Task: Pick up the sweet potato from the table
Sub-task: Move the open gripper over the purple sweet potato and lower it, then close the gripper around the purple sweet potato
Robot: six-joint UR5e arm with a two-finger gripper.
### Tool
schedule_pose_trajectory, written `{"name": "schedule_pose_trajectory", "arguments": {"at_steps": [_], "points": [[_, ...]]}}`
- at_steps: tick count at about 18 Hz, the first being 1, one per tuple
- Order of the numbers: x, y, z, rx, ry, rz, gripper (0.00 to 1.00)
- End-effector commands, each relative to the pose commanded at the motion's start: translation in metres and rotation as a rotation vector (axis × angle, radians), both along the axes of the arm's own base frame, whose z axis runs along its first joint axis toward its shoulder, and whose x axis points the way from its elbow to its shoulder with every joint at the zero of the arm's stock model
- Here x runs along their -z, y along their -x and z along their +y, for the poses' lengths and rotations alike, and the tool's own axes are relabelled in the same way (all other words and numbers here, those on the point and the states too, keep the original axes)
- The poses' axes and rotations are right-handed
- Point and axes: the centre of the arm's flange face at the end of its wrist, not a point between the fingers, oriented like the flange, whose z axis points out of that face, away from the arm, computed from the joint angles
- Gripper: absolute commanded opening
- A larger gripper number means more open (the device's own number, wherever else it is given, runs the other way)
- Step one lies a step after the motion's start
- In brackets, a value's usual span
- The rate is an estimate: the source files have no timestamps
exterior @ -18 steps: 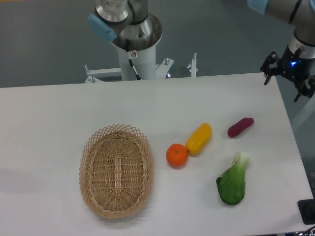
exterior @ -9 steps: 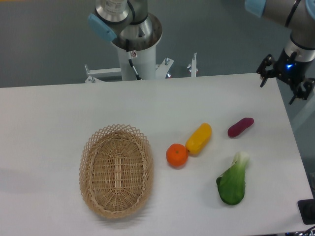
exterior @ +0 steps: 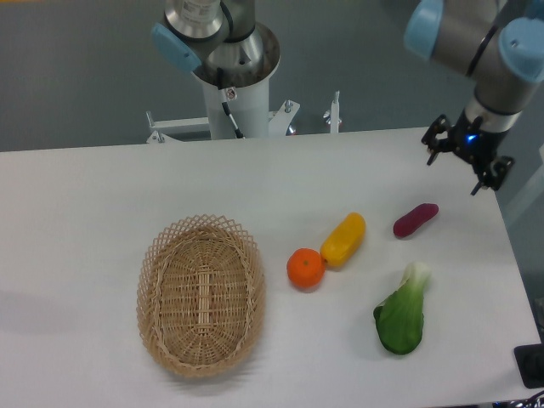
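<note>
The sweet potato needs to be picked up. My gripper should grab it around its oblong middle (exterior: 416,220) next.
The sweet potato (exterior: 415,219) is a small reddish-purple oblong lying on the white table (exterior: 102,195) at the right, tilted up toward the right. My gripper (exterior: 459,168) hangs above the table's far right corner, up and to the right of the sweet potato and apart from it. Its black fingers are spread wide with nothing between them, so it is open.
A yellow-orange oblong vegetable (exterior: 343,239) lies left of the sweet potato, touching a round orange fruit (exterior: 306,269). A green bok choy (exterior: 401,313) lies near the front right. A wicker basket (exterior: 201,293) sits at centre left. The robot base (exterior: 234,81) stands behind the table.
The gripper has moved left and slightly down, from beyond the table's right edge to over its far right corner. The objects on the table have not moved.
</note>
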Motion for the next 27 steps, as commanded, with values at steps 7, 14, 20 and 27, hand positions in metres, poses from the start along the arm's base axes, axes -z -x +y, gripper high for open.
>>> {"name": "schedule_pose_trajectory", "arguments": {"at_steps": [7, 14, 20, 27], "points": [[0.047, -0.004, 0.015, 0.009, -0.010, 0.030, 1.00], [0.068, -0.010, 0.020, 0.018, -0.006, 0.020, 1.00], [0.071, -0.013, 0.022, 0.022, -0.004, 0.014, 1.00], [0.063, -0.010, 0.022, 0.031, -0.009, 0.029, 0.48]]}}
